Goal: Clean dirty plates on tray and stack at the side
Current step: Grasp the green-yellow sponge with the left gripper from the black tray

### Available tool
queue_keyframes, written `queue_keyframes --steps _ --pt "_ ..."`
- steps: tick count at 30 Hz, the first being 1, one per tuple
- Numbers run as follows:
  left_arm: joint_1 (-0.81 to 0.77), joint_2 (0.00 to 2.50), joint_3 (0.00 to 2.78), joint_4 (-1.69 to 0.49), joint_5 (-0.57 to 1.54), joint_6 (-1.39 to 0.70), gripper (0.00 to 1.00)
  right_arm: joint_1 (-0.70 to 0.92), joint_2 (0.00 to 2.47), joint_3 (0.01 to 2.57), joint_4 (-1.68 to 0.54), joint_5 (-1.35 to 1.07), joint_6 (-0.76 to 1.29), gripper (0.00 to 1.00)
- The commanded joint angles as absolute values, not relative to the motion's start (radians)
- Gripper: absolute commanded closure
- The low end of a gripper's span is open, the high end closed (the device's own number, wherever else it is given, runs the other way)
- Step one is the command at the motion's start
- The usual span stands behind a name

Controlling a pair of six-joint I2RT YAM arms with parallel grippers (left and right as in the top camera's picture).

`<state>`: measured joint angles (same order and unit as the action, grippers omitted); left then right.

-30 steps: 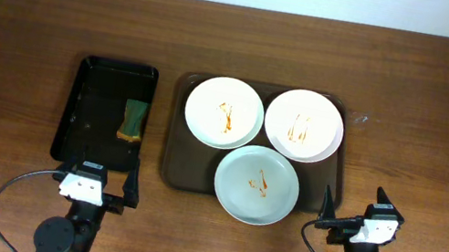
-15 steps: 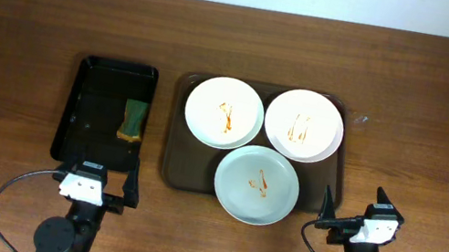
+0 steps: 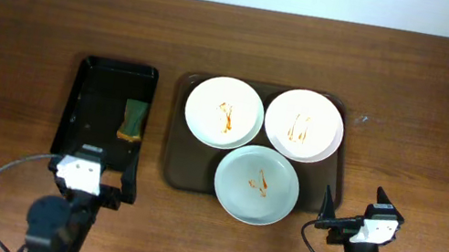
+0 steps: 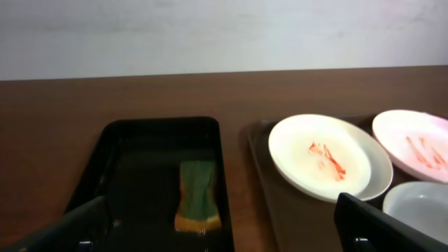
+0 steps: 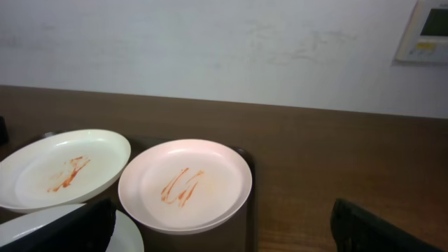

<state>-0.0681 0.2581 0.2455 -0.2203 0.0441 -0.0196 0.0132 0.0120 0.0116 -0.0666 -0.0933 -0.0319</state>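
The robot's left hand will grab the green and yellow sponge by its narrow middle next. The sponge's end then stays free to wipe the dirty plates.
Three plates lie on the dark brown tray [image 3: 172, 169]: a white plate [image 3: 224, 112] at the back left, a white plate [image 3: 302, 126] at the back right, and a grey-green plate [image 3: 257, 185] at the front. Each has orange-brown streaks at its centre. My left gripper [image 3: 97, 173] is open and empty over the near end of a black tray [image 3: 88, 111]. My right gripper [image 3: 354, 205] is open and empty, near the brown tray's front right corner. The right wrist view shows the right white plate [image 5: 185, 183] ahead of the open fingers [image 5: 220, 234].
The black tray holds a green and yellow sponge [image 3: 132, 120], which also shows in the left wrist view [image 4: 197, 196] just ahead of the open fingers [image 4: 224, 234]. The table is brown wood [image 3: 430, 116]. A pale wall lies beyond its far edge.
My left gripper has shifted slightly left and forward, over the near edge of the black tray. The right arm and the plates have not moved.
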Motion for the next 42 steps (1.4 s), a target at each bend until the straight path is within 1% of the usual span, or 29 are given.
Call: queue_keyframes --steps 1,6,8,10,14,16,18,21,23,26,30,32,33,34,37,38,39,40,42 --pt "-0.068 0.472 0.416 -0.250 0.036 -0.007 0.00 0.020 0.006 0.006 -0.063 -0.067 -0.037 0.02" --pt "-0.068 0.702 0.578 -0.345 0.036 -0.007 0.00 0.020 0.008 0.043 -0.110 -0.065 0.002 0.02" --pt "-0.068 0.817 0.652 -0.396 0.037 -0.007 0.00 0.020 0.038 0.112 -0.199 -0.047 0.046 0.02" --pt "-0.068 0.875 0.680 -0.406 0.037 -0.007 0.00 0.020 0.074 0.162 -0.263 -0.047 0.046 0.02" --pt "-0.068 1.000 0.739 -0.420 0.037 -0.007 0.00 0.020 0.282 0.374 -0.441 -0.071 0.065 0.02" --pt "-0.068 1.014 0.741 -0.425 0.037 -0.007 0.00 0.020 0.385 0.473 -0.508 -0.099 0.065 0.02" --pt "-0.068 1.015 0.741 -0.437 0.037 -0.007 0.00 0.020 0.530 0.609 -0.624 -0.131 0.064 0.02" --pt "-0.068 1.015 0.741 -0.458 0.038 -0.007 0.00 0.020 0.682 0.735 -0.720 -0.175 0.064 0.02" --pt "-0.069 1.015 0.741 -0.477 0.053 -0.007 0.00 0.020 0.765 0.779 -0.733 -0.271 0.064 0.02" --pt "-0.069 1.015 0.743 -0.472 0.102 -0.007 0.00 0.020 0.830 0.783 -0.694 -0.374 0.064 0.02" --pt "-0.069 1.067 0.812 -0.486 0.043 -0.007 0.00 0.020 0.891 0.783 -0.689 -0.367 0.057 0.01" --pt "-0.069 1.143 0.869 -0.498 0.004 -0.007 0.00 0.020 0.922 0.783 -0.688 -0.367 0.057 0.05" --pt "-0.069 1.189 0.894 -0.504 -0.010 -0.007 0.01 0.020 0.932 0.783 -0.689 -0.367 0.057 0.08" --pt "-0.069 1.255 0.920 -0.506 -0.039 -0.008 0.04 0.020 0.945 0.783 -0.690 -0.367 0.057 0.09" --pt "-0.066 1.393 0.943 -0.471 -0.075 -0.018 0.16 0.020 0.960 0.783 -0.691 -0.366 0.057 0.09" --pt "-0.054 1.451 0.943 -0.453 -0.076 -0.060 0.23 0.020 0.962 0.783 -0.693 -0.367 0.057 0.09" --pt "-0.033 1.502 0.943 -0.440 -0.070 -0.110 0.24 0.020 0.962 0.783 -0.693 -0.367 0.057 0.10" --pt "-0.009 1.559 0.943 -0.399 0.005 -0.111 0.23 0.020 0.962 0.783 -0.692 -0.366 0.057 0.10" --pt "0.005 1.607 0.943 -0.359 0.065 -0.083 0.24 0.020 0.962 0.783 -0.692 -0.366 0.057 0.10"
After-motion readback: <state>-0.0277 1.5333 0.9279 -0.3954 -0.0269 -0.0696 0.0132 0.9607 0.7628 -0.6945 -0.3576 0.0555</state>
